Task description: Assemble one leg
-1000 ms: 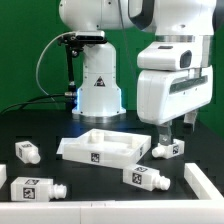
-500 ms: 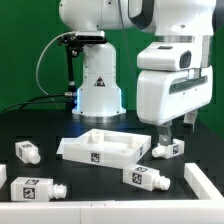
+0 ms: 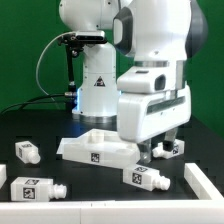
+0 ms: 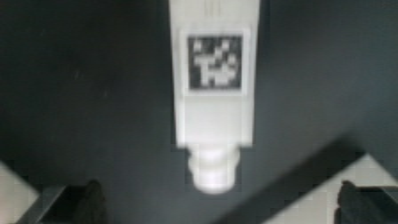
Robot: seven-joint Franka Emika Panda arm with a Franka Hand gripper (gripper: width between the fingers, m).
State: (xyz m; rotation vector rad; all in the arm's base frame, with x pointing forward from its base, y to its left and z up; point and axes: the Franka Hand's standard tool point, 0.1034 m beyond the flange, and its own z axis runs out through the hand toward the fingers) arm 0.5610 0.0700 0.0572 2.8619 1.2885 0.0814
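Observation:
My gripper grabs the white leg by its square body (image 3: 143,177) (image 4: 215,108) next, since this leaves the leg's round peg free for assembly.
Several white legs with black-and-white tags lie on the black table: one at the exterior view's left (image 3: 27,151), one at the front left (image 3: 35,188), one in front of the slab (image 3: 145,177). Another (image 3: 174,148) is partly hidden behind the gripper. My gripper (image 3: 160,153) hangs open and empty just above the table, between the slab and the front leg. In the wrist view a leg (image 4: 215,75) lies lengthwise, its round peg (image 4: 214,172) pointing toward my gripper (image 4: 217,205). The dark fingertips (image 4: 71,203) stand wide on either side, touching nothing.
The large flat white slab with raised corners (image 3: 100,147) lies mid-table, beside my gripper. A white piece (image 3: 206,180) sits at the exterior view's right edge. The robot's white base (image 3: 98,90) stands behind, with a black cable at its left.
The arm has swung toward the exterior view's left and nearer the camera. The gripper now hangs by the slab's corner over the front leg. The parts have not moved.

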